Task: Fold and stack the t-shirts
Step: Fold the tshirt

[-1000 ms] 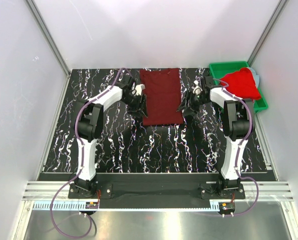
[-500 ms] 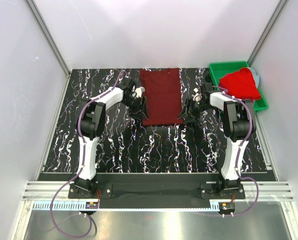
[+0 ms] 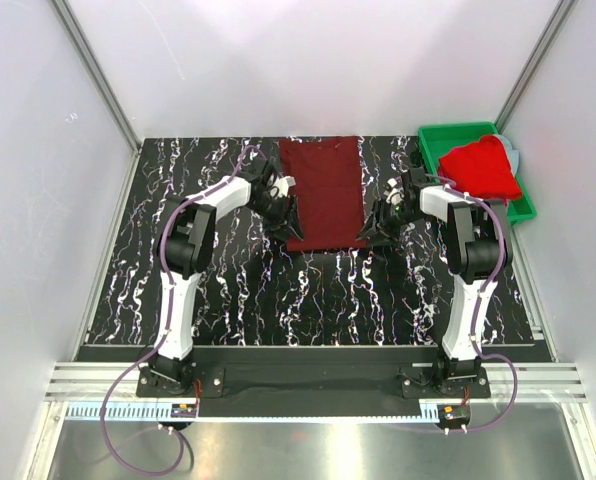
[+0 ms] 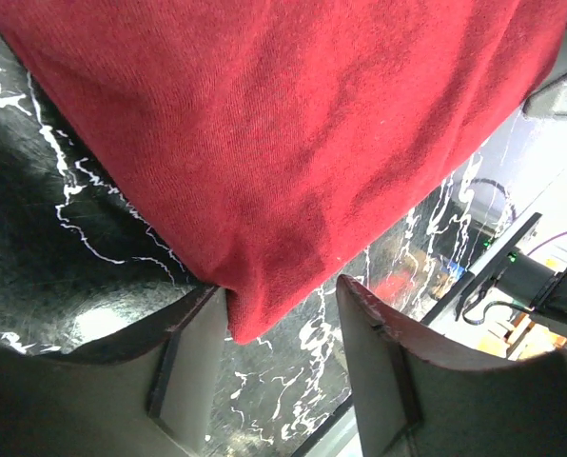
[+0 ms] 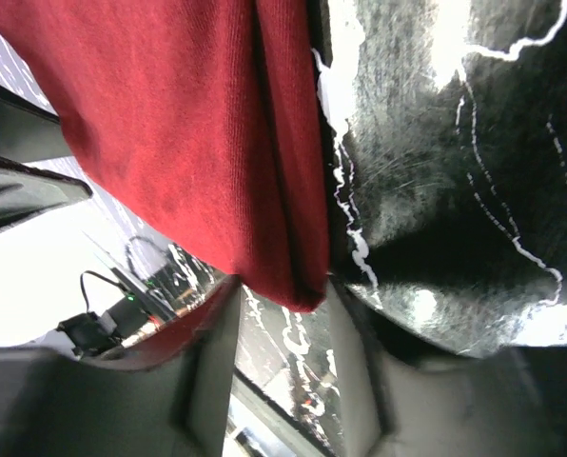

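Note:
The maroon t-shirt's near edge should be folded over evenly, so the left gripper should next grab the t-shirt by its near corner, matching the right gripper's corner.
A dark maroon t-shirt (image 3: 323, 190) lies as a long folded strip on the black marbled table (image 3: 238, 290). My left gripper (image 3: 286, 226) is open at the strip's near left corner; in the left wrist view the corner (image 4: 255, 314) lies between the fingers (image 4: 193, 367), against the left one. My right gripper (image 3: 366, 230) is open at the near right corner; in the right wrist view the folded corner (image 5: 298, 276) sits between its fingers (image 5: 217, 362). A bright red t-shirt (image 3: 483, 167) lies bunched in the green bin (image 3: 446, 135).
The green bin stands at the back right of the table, beside the right wall. White enclosure walls close the table on three sides. The black marbled surface stretches from the shirt's near edge to the arm bases.
Both grippers slid toward me along the maroon shirt's long edges and now sit at its two near corners. The shirt has not moved.

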Available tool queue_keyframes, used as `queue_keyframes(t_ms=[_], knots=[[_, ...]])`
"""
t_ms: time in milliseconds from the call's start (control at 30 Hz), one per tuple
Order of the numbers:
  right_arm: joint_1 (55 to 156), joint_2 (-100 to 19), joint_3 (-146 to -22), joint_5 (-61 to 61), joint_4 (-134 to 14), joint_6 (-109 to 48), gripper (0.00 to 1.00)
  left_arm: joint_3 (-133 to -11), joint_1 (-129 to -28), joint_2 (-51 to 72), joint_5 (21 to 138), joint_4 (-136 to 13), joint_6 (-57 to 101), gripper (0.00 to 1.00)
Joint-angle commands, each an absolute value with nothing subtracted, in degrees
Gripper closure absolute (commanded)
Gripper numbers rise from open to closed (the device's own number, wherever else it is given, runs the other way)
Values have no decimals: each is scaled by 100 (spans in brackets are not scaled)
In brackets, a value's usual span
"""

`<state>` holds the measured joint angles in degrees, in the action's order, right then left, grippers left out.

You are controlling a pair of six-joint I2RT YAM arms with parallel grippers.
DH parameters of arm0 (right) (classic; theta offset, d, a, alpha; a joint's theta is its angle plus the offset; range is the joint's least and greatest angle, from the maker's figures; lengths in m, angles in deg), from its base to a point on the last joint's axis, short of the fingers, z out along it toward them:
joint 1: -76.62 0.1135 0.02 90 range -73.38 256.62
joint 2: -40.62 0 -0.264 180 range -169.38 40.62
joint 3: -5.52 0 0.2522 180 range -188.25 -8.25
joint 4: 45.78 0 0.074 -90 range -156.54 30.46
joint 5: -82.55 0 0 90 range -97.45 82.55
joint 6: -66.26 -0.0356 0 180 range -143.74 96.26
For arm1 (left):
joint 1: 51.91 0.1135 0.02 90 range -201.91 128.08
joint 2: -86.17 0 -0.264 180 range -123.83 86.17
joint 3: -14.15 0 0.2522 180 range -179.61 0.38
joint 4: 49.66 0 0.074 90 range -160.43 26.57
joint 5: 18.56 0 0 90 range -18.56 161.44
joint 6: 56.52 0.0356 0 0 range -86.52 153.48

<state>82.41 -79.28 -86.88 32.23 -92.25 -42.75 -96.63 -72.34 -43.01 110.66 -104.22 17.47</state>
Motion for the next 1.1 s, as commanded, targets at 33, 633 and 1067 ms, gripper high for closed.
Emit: queue_keyframes(t_ms=[33,633,1067], knots=[[8216,-7961,-8638,3262,-9048,-4317,65,-9603,-7301,-4479,10871,-10421,1801,49],[8190,-7567,-8497,3543,-9031,-4229,100,-9401,-7108,-4004,10651,-10684,1924,100],[8172,-6732,-8656,4071,-9742,-3772,100,-9507,-7037,-3099,10783,-11344,2355,100]])
